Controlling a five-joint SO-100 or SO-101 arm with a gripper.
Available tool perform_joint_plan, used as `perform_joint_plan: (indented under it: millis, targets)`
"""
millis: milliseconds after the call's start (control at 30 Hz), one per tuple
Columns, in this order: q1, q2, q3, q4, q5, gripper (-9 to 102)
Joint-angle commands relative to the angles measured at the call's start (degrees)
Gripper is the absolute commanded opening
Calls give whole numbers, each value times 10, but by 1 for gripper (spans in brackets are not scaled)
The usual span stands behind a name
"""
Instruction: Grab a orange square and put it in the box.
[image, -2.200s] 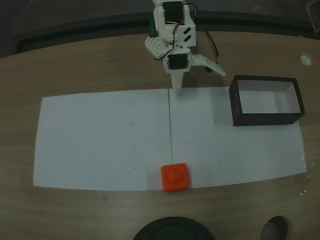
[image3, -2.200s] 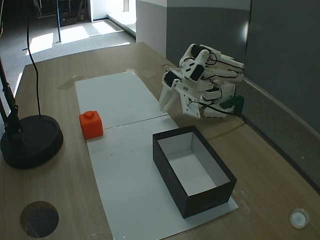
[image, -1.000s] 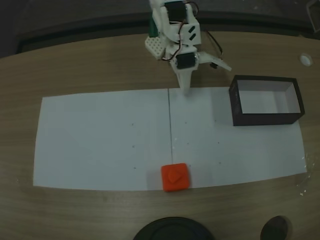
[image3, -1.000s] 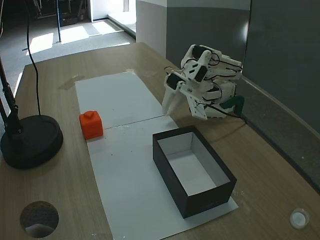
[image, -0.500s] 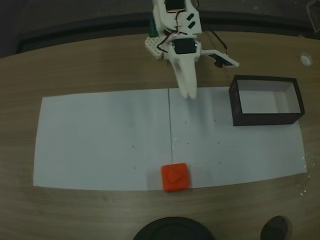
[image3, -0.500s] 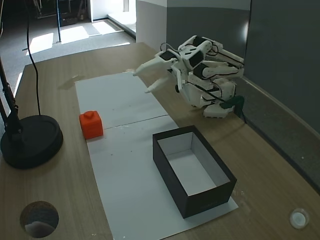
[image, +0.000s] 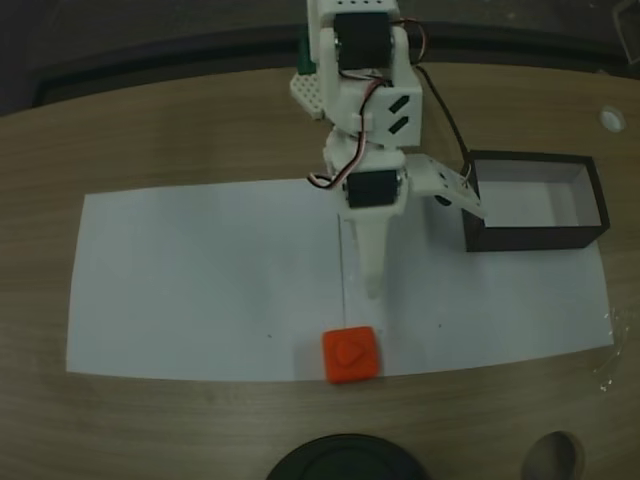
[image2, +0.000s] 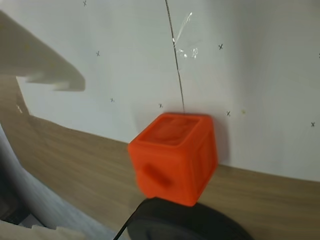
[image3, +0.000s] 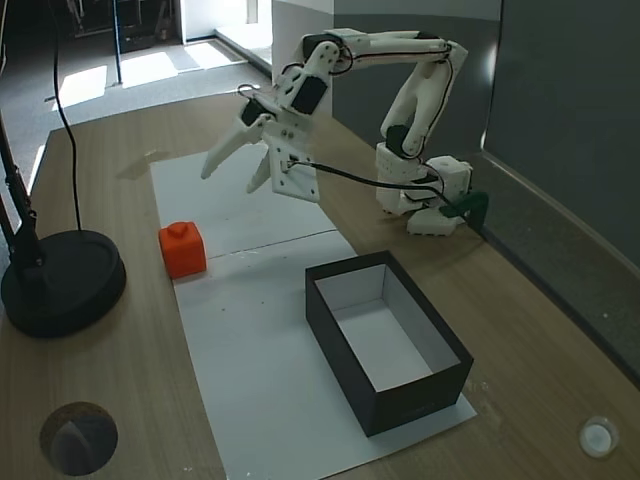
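Note:
I need to grab the orange square (image: 350, 356) by its outer side edges with my gripper next, so that I can put it in the box.
The orange square (image: 350, 356) rests at the near edge of the white paper, bump on top in a fixed view (image3: 182, 250). In the wrist view the square (image2: 175, 157) sits low and centre, with one white finger (image2: 42, 65) at the upper left. My gripper (image: 425, 252) hangs open above the paper, jaws spread wide, nothing between them. Its long finger (image: 372, 275) points at the square and stops a short way from it. From the side the gripper (image3: 228, 182) is well above the table. The box (image: 530, 239) stands open-topped at the paper's right end, dark walls (image3: 420, 395) and pale inside.
A black round lamp base (image3: 60, 280) stands just beyond the square, also at the bottom edge in the overhead-like fixed view (image: 345, 462). A cable hole (image3: 78, 438) and a small white disc (image3: 597, 437) lie on the wooden table. The arm's base (image3: 425, 195) is at the back.
The arm has unfolded from its tucked pose at the base, risen and reached out over the paper toward the orange square. Its jaws have spread wide. Square and box have not moved.

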Motion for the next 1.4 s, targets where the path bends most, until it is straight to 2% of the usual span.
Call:
perform_joint_plan:
  millis: [0,200,567,833,1033,1267,1367]
  targets:
    - [6,-120,-144,20,21,28]
    - [9,-250,-286,62,24,28]
    - [6,-372,-468,125,18,28]
    - [7,-481,-570,162,18,28]
    - [8,-525,-586,162,17,27]
    - [8,-530,-590,161,17,1]
    - [8,-508,-633,193,17,0]
